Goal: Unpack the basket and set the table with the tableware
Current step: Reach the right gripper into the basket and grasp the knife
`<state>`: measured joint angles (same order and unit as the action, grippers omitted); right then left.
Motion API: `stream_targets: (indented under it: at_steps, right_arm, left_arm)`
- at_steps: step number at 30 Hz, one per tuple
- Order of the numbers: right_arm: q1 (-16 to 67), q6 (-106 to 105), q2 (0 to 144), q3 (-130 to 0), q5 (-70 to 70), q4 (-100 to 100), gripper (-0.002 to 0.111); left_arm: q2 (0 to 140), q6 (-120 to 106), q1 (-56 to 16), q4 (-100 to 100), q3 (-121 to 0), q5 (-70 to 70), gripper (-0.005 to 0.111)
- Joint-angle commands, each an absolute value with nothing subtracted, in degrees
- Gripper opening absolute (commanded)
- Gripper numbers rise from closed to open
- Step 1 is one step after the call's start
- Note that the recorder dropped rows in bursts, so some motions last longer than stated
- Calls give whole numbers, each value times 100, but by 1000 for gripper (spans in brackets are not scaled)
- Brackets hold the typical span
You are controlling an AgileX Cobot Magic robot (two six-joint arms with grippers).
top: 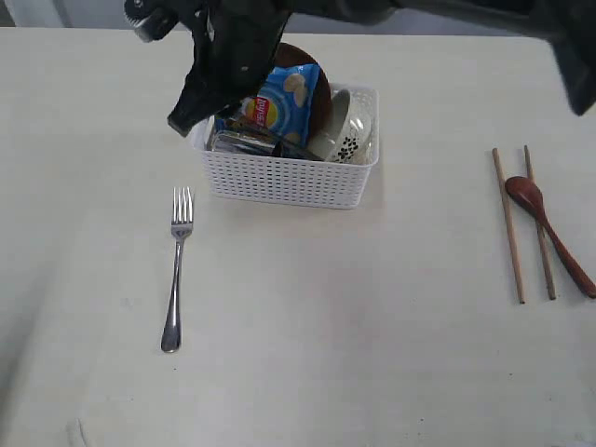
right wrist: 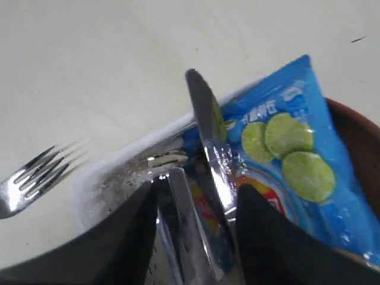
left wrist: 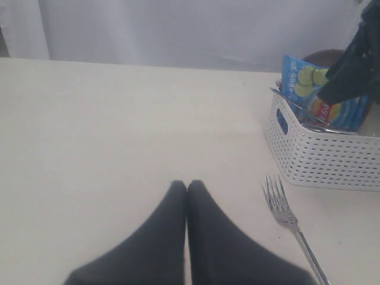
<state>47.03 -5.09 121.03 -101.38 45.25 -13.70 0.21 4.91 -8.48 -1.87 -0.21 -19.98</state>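
My right gripper needs to set the knife beside the fork [top: 177,270], so it should grab the knife by its blade next.
The white basket [top: 289,182] stands at the middle back of the table [top: 372,326]. It holds a blue chip bag [top: 284,102], a pale bowl [top: 349,130], a brown plate [right wrist: 356,136], a steel cup [top: 242,140] and a steel knife [right wrist: 205,119]. My right gripper [right wrist: 196,196] reaches into the basket's left end, open, its fingers on either side of the knife blade and the cup rim. The fork [top: 177,270] lies left of the basket. Chopsticks [top: 510,233] and the dark red spoon [top: 549,233] lie at the right. My left gripper [left wrist: 187,187] is shut and empty above bare table, left of the fork [left wrist: 285,208].
The right arm [top: 242,37] crosses over the back of the basket from the upper right. The spoon rests across one chopstick. The table's far edge runs just behind the basket [left wrist: 320,160]. The left gripper does not show in the exterior view.
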Motion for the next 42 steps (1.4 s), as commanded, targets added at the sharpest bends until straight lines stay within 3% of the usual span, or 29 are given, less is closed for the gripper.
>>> stream_targets:
  at_steps: [1, 25, 26, 29, 30, 42]
  right_arm:
    - [4753, -431, 12485, -10368, 4649, -1743, 41]
    - [4753, 440, 13002, -10456, 3941, -2918, 41]
    - [4753, 529, 13002, -10456, 3930, -3035, 38]
    - [4753, 616, 13002, -10456, 3946, -3156, 4]
    - [4753, 620, 13002, -10456, 3946, -3156, -1]
    - [5022, 505, 11910, -10456, 4123, -3261, -1]
  left_arm:
    - [0, 473, -875, -182, 0, -1985, 0]
    - [0, 473, -875, -182, 0, -1985, 0]
    - [0, 473, -875, -182, 0, -1985, 0]
    - [0, 473, -875, -182, 0, -1985, 0]
    - [0, 473, -875, -182, 0, -1985, 0]
    - [0, 473, -875, -182, 0, -1985, 0]
